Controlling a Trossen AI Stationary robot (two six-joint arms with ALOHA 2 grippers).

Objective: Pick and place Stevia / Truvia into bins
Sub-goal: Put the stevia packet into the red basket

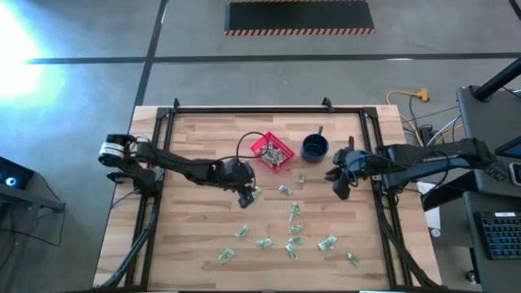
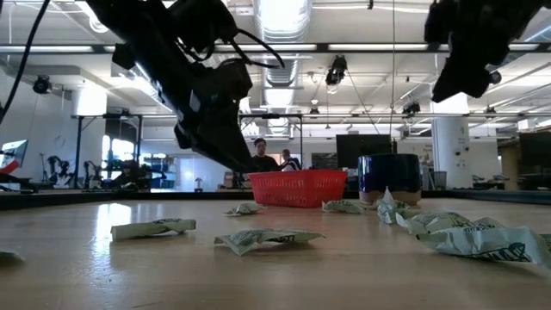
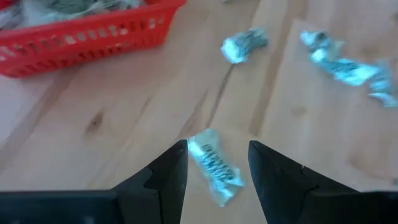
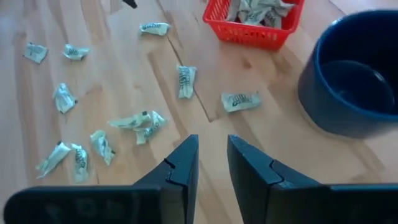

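My left gripper will next grab the Stevia sachet (image 3: 213,163) by one end (image 3: 221,186) to put the sachet in the bin.
A red basket (image 1: 273,153) holding several sachets stands at the table's far middle; it also shows in the left wrist view (image 3: 81,34) and the right wrist view (image 4: 252,22). Several pale green and white sachets (image 1: 291,236) lie flat on the table's near middle. My left gripper (image 1: 249,196) is open just near-left of the basket. One sachet (image 3: 214,167) lies on the wood between its fingers, with no contact that I can see. My right gripper (image 1: 340,185) hovers near-right of the mug, its fingers (image 4: 212,165) a narrow gap apart and empty.
A dark blue mug (image 1: 314,147) stands right of the basket, close to my right gripper, and shows in the right wrist view (image 4: 351,81). A black frame (image 1: 269,111) runs along the table's far, left and right sides. Bare wood (image 1: 191,236) lies at the near left.
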